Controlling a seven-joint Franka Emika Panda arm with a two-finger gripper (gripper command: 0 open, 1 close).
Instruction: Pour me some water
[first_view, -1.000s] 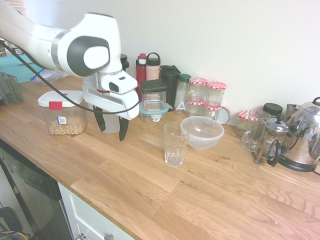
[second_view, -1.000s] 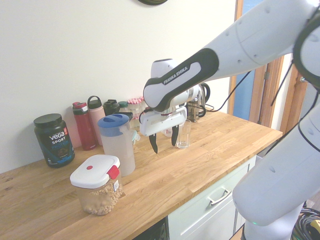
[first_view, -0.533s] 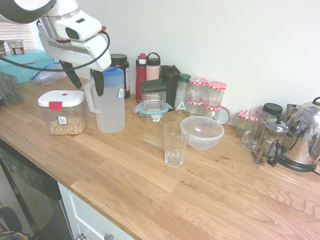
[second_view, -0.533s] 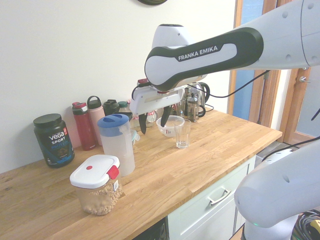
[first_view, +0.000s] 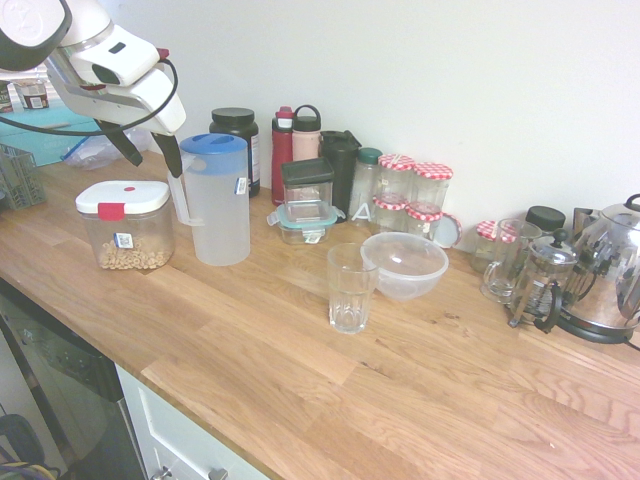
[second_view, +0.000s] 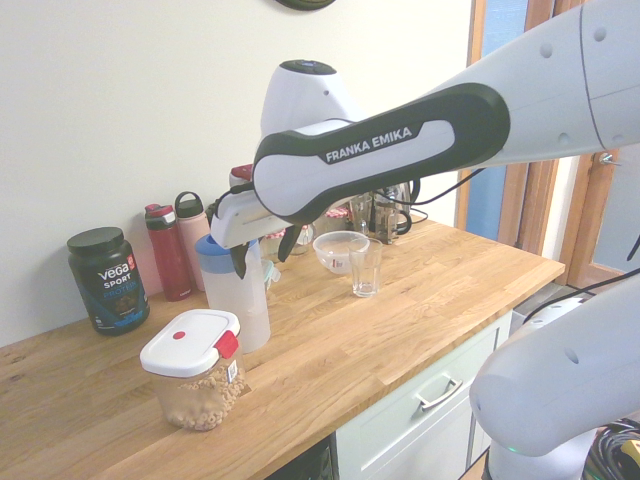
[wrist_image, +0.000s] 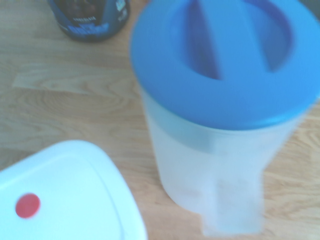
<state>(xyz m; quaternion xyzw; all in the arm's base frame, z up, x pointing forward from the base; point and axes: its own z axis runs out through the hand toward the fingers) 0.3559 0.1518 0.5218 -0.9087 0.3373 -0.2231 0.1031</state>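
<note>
The jug's round body looks wider than my open fingers. My gripper needs to grab the jug by its narrow side handle (wrist_image: 234, 202) next, so it can pour.
The water belongs to a tall frosted plastic jug (first_view: 220, 205) with a blue lid (first_view: 212, 144); I cannot make out the liquid through its wall. The jug stands upright on the wooden counter (first_view: 300, 370), its handle (first_view: 180, 196) turned toward the cereal box. My gripper (first_view: 150, 154) hangs open and empty just above the handle side of the lid, touching nothing. In the second exterior view the gripper (second_view: 262, 252) sits over the jug (second_view: 243, 300). The wrist view looks down on the blue lid (wrist_image: 225, 60). An empty drinking glass (first_view: 350, 288) stands further along the counter.
A white-lidded cereal container (first_view: 125, 225) stands beside the jug's handle. Behind the jug are a dark tub (first_view: 236, 135), bottles (first_view: 284, 140) and jars (first_view: 415, 195). A clear bowl (first_view: 404, 264) sits behind the glass. At the far right stand a French press (first_view: 540, 285) and a kettle (first_view: 612, 265).
The gripper has risen from in front of the jug and swung back over its lid toward the handle side. It stayed open. Jug and glass have not moved.
</note>
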